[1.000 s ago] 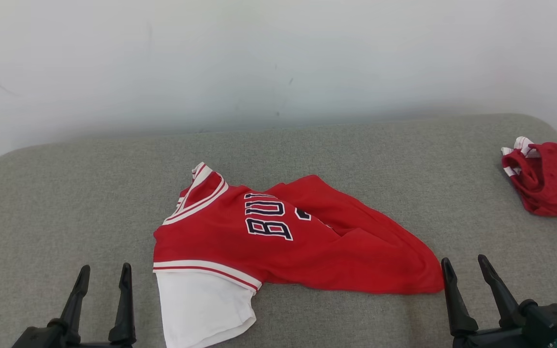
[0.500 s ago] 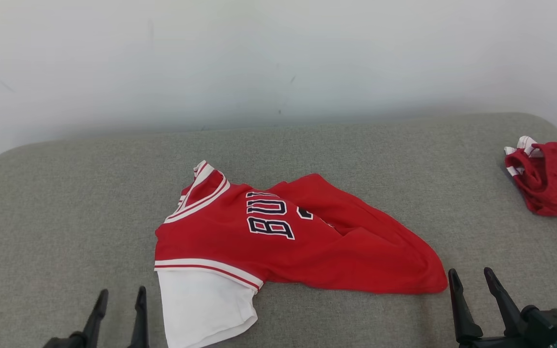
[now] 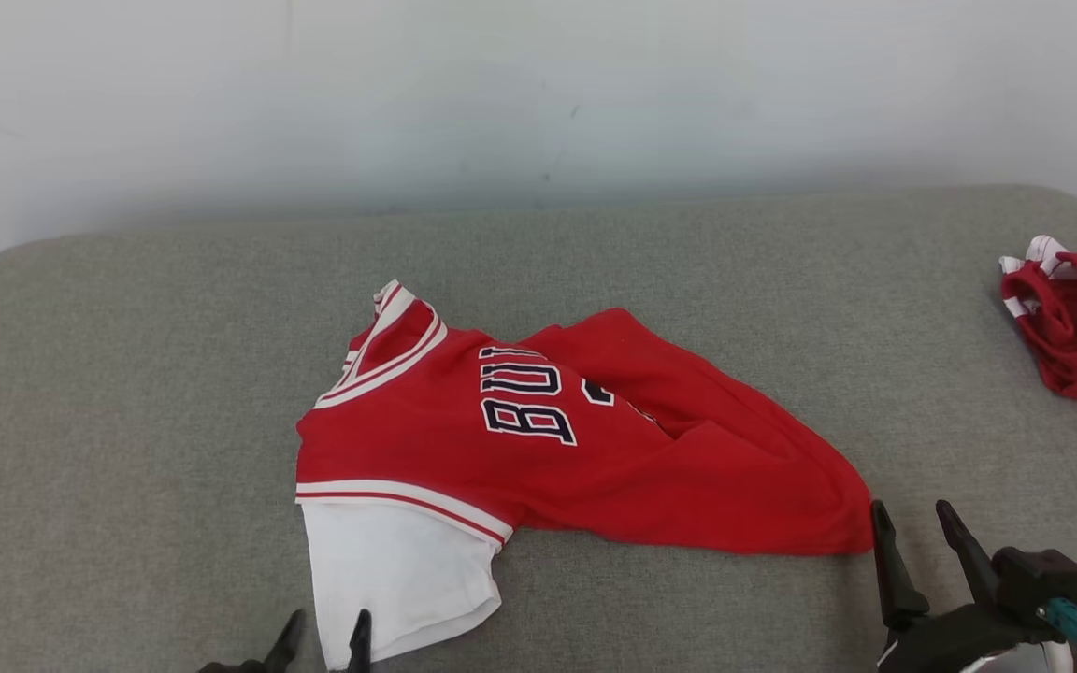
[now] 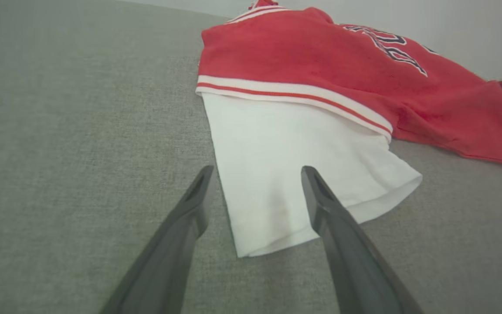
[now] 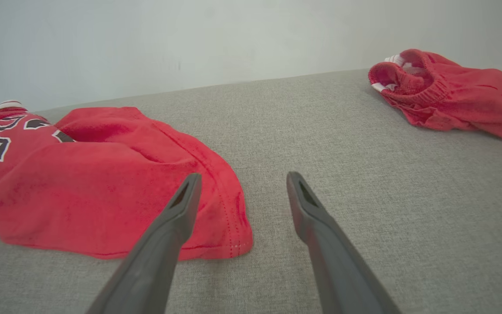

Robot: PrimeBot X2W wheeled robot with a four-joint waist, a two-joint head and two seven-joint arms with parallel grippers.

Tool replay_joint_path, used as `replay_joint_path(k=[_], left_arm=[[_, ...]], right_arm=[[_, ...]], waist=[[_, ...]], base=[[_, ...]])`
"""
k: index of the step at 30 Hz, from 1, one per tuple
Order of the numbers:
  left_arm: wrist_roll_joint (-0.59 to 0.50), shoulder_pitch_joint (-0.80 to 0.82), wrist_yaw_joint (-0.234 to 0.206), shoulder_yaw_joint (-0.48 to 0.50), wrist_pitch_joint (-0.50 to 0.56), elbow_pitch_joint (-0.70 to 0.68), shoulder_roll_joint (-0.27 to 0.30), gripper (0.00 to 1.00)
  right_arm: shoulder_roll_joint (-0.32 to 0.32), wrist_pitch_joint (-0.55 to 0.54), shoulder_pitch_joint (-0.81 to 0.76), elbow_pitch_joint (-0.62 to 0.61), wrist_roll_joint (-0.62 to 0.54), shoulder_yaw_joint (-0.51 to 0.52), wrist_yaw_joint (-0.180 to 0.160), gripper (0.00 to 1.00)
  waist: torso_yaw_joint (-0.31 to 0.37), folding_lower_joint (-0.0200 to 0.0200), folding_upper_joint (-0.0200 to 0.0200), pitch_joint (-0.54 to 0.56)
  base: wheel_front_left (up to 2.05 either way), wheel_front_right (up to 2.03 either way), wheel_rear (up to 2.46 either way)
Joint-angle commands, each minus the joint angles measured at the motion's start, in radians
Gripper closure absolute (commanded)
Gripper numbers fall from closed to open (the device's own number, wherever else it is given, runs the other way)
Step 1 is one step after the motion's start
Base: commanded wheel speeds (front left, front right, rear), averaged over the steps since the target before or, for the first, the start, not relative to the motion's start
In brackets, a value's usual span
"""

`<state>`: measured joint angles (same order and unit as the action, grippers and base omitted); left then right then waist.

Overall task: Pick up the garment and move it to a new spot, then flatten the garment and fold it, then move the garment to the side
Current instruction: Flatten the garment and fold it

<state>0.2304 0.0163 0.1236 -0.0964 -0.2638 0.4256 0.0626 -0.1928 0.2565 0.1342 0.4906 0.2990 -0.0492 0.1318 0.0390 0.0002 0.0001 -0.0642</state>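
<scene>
I will flatten the red jersey over the table, so I will next grip it by its hem corner (image 3: 857,540) (image 5: 241,245) with my right gripper.
The garment (image 3: 538,439) is a red jersey with dark letters and a white sleeve (image 3: 389,579), lying crumpled in the middle of the grey table (image 3: 127,393). My left gripper (image 3: 328,628) is open at the bottom edge, its fingertips at the white sleeve's (image 4: 273,165) near end. In the left wrist view my left gripper (image 4: 257,172) straddles that sleeve's left edge, just above it. My right gripper (image 3: 912,512) is open beside the garment's right corner. In the right wrist view my right gripper (image 5: 242,179) hangs over the hem corner of the garment (image 5: 103,183).
A second red piece of clothing (image 3: 1076,322) with a white-striped waistband lies bunched at the table's far right, also seen as a red heap (image 5: 447,93) in the right wrist view. A pale wall (image 3: 538,93) rises behind the table's back edge.
The camera has tilted, shifting the whole scene upward. My left gripper has slid right toward the white sleeve and sunk toward the bottom edge. My right gripper has closed in on the red hem corner.
</scene>
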Motion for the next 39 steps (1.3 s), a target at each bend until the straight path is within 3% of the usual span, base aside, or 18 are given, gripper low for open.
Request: replay_joint_path(k=[1, 9, 17, 19, 20, 21, 22, 23, 33, 39], left_arm=[[0.006, 0.018, 0.003, -0.008, 0.000, 0.015, -0.003, 0.00], [0.011, 0.051, 0.006, -0.037, 0.000, 0.067, -0.008, 0.00], [0.038, 0.042, 0.006, -0.083, 0.000, 0.085, -0.011, 0.00], [0.049, 0.049, 0.005, -0.111, 0.000, 0.099, -0.011, 0.00], [0.055, 0.054, 0.005, -0.121, 0.000, 0.104, -0.012, 0.00], [0.062, 0.060, 0.006, -0.126, 0.000, 0.108, -0.012, 0.40], [0.064, 0.065, 0.006, -0.130, 0.000, 0.109, -0.012, 0.64], [0.070, 0.069, 0.006, -0.130, 0.000, 0.106, -0.012, 1.00], [0.110, 0.089, 0.006, -0.091, 0.000, 0.019, -0.011, 1.00], [0.109, 0.204, 0.006, -0.087, 0.000, -0.066, 0.012, 1.00]], right_arm=[[-0.010, 0.005, 0.025, 0.032, 0.002, -0.007, -0.003, 0.00], [-0.021, 0.010, 0.108, 0.197, 0.022, -0.052, -0.003, 0.00], [-0.007, 0.010, 0.095, 0.242, 0.057, -0.081, -0.003, 0.00], [-0.006, 0.009, 0.107, 0.268, 0.068, -0.093, -0.003, 0.63], [-0.006, 0.009, 0.115, 0.274, 0.072, -0.097, -0.003, 0.78], [-0.006, 0.009, 0.123, 0.273, 0.076, -0.101, -0.003, 0.90], [-0.005, 0.010, 0.128, 0.269, 0.082, -0.103, -0.003, 1.00], [-0.006, 0.010, 0.129, 0.264, 0.086, -0.103, -0.003, 1.00], [-0.006, 0.010, 0.107, 0.138, 0.122, -0.105, -0.003, 1.00], [-0.024, 0.010, 0.172, 0.018, 0.159, -0.130, -0.003, 1.00]], waist=[[-0.006, -0.0002, -0.0001, -0.016], [-0.025, -0.0002, -0.0001, -0.045], [-0.034, -0.0002, -0.0001, -0.050], [-0.032, -0.0002, -0.0001, -0.051], [-0.031, -0.0002, -0.0001, -0.052], [-0.031, -0.0002, -0.0001, -0.053], [-0.030, -0.0002, -0.0001, -0.054], [-0.028, -0.0002, -0.0001, -0.055], [-0.017, -0.0002, -0.0001, -0.048], [-0.008, -0.0002, -0.0001, -0.065]], base=[[0.00, 0.00, 0.00], [0.00, 0.00, 0.00], [0.00, 0.00, 0.00], [0.00, 0.00, 0.00], [0.00, 0.00, 0.00], [0.00, 0.00, 0.00], [0.00, 0.00, 0.00], [0.00, 0.00, 0.00], [0.00, 0.00, 0.00], [0.00, 0.00, 0.00]])
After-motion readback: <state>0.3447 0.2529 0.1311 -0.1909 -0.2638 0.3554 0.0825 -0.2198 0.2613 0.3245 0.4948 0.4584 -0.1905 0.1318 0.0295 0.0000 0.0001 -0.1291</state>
